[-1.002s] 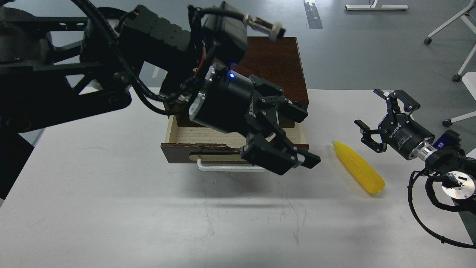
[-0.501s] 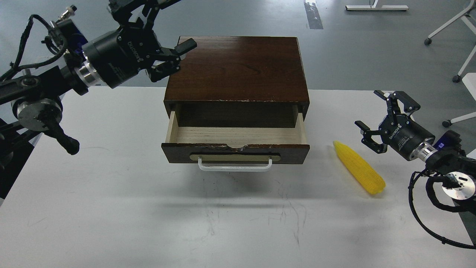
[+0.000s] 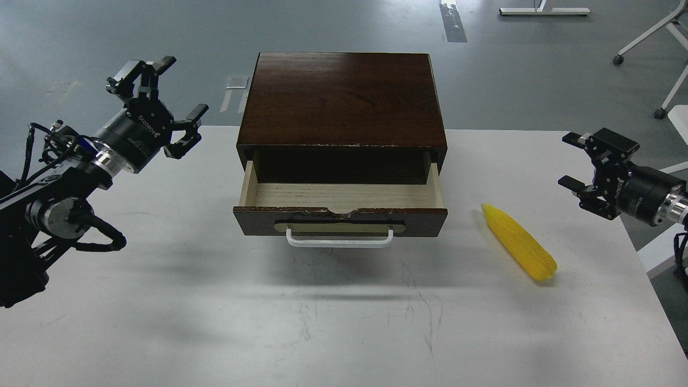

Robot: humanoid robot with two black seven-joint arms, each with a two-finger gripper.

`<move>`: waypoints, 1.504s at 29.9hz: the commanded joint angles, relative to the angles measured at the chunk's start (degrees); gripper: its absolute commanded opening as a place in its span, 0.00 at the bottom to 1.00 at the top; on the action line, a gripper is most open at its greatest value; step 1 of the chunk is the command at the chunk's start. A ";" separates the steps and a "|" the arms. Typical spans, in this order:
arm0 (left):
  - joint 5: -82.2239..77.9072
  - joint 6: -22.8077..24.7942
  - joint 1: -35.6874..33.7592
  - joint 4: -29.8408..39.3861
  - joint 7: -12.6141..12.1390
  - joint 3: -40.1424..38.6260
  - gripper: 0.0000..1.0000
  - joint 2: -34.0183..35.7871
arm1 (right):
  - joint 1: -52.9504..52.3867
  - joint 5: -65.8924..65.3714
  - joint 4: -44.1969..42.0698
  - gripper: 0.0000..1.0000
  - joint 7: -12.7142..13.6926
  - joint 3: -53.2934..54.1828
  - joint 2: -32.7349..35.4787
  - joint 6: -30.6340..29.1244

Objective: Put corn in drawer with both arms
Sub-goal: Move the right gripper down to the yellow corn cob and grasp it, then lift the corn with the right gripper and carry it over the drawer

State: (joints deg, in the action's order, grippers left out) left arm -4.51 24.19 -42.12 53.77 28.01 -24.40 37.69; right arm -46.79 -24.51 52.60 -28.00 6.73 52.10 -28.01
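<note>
I will next grab the yellow corn by its thick end (image 3: 537,262) with my right gripper, and then I will put the corn in the open drawer (image 3: 341,200).
The yellow corn (image 3: 518,248) lies on the white table, right of the drawer, tapered end pointing up-left. The drawer (image 3: 341,200) is pulled open from a dark-brown box (image 3: 343,97); its pale wood inside is empty, with a white handle (image 3: 339,240) on the chipped front. My left gripper (image 3: 161,102) is open and empty, raised at the far left, left of the box. My right gripper (image 3: 580,164) is open and empty at the right table edge, right of the corn and apart from it.
The white table (image 3: 322,322) spreads in front of the drawer. Grey floor lies behind, with chair legs and castors (image 3: 659,113) at the back right. The table's right edge runs just past the corn.
My left arm has swung from over the drawer front down and away to the far left. My right gripper has pulled back to the right, away from the corn. Corn and drawer have not moved.
</note>
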 commanded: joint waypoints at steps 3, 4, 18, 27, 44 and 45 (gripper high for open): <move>-0.15 0.15 0.81 0.37 -0.01 -0.04 0.98 -0.25 | -4.09 -25.28 1.01 1.00 0.00 -0.22 2.39 0.01; -0.15 0.15 0.81 0.38 -0.01 -0.12 0.98 -0.25 | -4.36 -27.94 1.19 1.00 0.00 -0.22 2.39 0.01; -0.24 0.41 0.64 0.73 -0.01 -0.30 0.98 0.37 | -8.13 -58.38 1.81 1.00 0.00 -7.93 -4.28 3.56; -0.32 1.12 0.64 0.81 -0.01 -0.21 0.98 0.46 | -11.48 -58.38 1.63 0.94 0.00 -17.71 -7.01 9.73; -0.32 1.12 0.73 2.66 -0.01 -0.21 0.98 0.72 | -11.74 -58.29 0.93 0.04 0.00 -22.11 -8.95 12.54; -0.32 1.12 0.73 2.66 -0.01 -0.21 0.98 0.72 | -12.44 -58.29 1.10 0.01 0.00 -22.11 -8.51 12.72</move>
State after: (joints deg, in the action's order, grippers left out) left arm -4.83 25.47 -41.48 56.06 28.00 -24.61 38.39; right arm -58.12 -82.84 53.34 -28.01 -15.34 42.87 -15.59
